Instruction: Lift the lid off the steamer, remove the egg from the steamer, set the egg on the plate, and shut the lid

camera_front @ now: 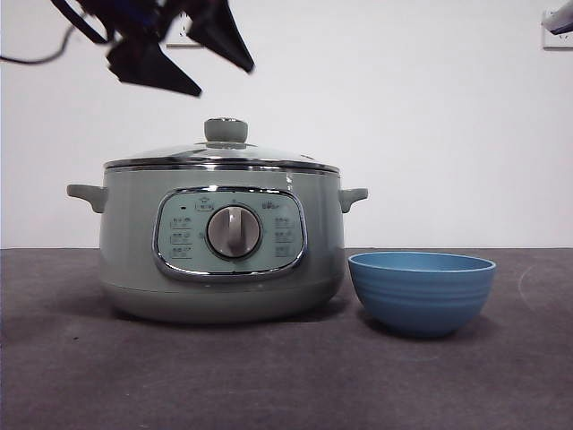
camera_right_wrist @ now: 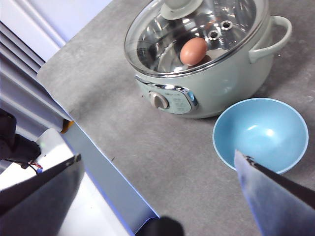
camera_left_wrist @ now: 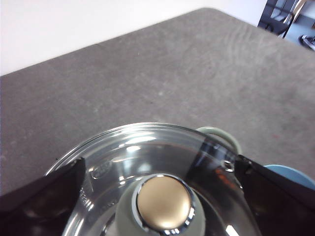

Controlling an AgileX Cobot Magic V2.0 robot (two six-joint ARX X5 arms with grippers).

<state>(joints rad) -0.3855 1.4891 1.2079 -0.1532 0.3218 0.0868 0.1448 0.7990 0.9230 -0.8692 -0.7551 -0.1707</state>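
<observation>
I will grab the lid by its narrow knob (camera_front: 226, 132) (camera_left_wrist: 162, 205) next with my left gripper, because the lid's glass rim is much wider than the open fingers.
The pale green steamer (camera_front: 224, 242) stands on the table with its glass lid (camera_front: 222, 157) on. My left gripper (camera_front: 224, 81) hangs open just above the lid's knob (camera_left_wrist: 164, 202), one jaw to each side of it and touching nothing. Through the lid (camera_right_wrist: 197, 29) a brown egg (camera_right_wrist: 193, 50) shows inside the steamer (camera_right_wrist: 211, 93). The blue plate (camera_front: 421, 291), a small bowl, sits empty next to the steamer on its right. My right gripper (camera_right_wrist: 157, 157) is open and empty, held high and well away from the pot and the plate (camera_right_wrist: 261, 132).
Dark grey table (camera_front: 286, 376) with a white wall behind. One side handle of the steamer (camera_left_wrist: 221, 135) points toward the bowl. The table's edge and a pale panel (camera_right_wrist: 98, 196) lie under the right arm. A tip of the right arm (camera_front: 557, 20) shows in the top right corner.
</observation>
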